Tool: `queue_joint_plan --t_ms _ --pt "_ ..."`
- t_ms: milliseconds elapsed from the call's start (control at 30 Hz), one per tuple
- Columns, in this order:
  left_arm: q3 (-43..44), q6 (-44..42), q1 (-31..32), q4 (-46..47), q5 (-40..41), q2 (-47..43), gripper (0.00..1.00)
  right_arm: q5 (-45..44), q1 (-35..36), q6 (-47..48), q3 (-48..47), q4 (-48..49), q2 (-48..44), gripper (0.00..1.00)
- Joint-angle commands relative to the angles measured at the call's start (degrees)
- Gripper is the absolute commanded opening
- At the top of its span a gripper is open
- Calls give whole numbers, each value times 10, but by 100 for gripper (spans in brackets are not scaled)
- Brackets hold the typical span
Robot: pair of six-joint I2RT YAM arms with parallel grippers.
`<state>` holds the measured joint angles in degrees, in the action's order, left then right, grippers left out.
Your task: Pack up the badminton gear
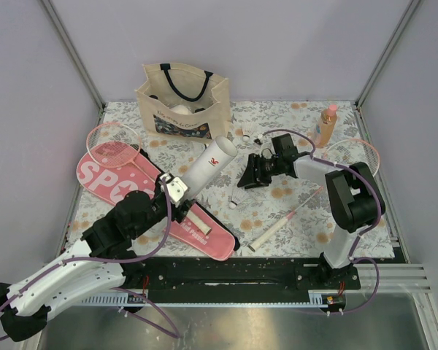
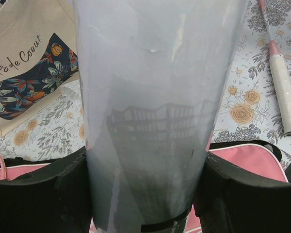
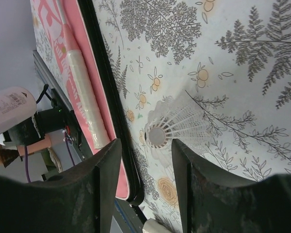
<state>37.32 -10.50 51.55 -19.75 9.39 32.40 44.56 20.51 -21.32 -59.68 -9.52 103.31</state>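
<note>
My right gripper is ready to close and would hold the shuttlecock: in the right wrist view, my fingers reach past the near rim of the shuttlecock's skirt, which is between them.
My left gripper is shut on the lower end of the long white tube, which tilts up over the pink SPORT case. In the left wrist view the tube fills the space between both fingers. One pink-rimmed racket lies on the case. The second racket lies at the right, handle toward me. My right gripper is open, just above a white shuttlecock lying on the cloth between its fingers. Another shuttlecock lies further back.
The beige tote stands at the back centre and shows in the left wrist view. An orange bottle stands at the back right. The case's black zipper edge runs just left of the right gripper.
</note>
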Motion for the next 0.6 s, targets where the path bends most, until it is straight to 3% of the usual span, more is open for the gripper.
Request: queue_joint_plan --t_ms 0,233,267,333,433,567 --pt "6 -4 -1 39 -9 -1 56 28 10 9 -13 14 5 53" --pt "6 -3 -2 38 -11 2 56 36 11 -5 8 32 8 42" --pt "6 -4 -2 38 -11 2 56 34 11 -5 9 32 6 38" --pt "7 -3 0 38 -12 3 56 26 11 -4 11 23 -4 18" --pt "6 -3 -2 37 -11 2 56 19 10 -8 13 23 -29 2" --pt "6 -3 -2 36 -11 2 56 2 9 -26 12 20 -82 0"
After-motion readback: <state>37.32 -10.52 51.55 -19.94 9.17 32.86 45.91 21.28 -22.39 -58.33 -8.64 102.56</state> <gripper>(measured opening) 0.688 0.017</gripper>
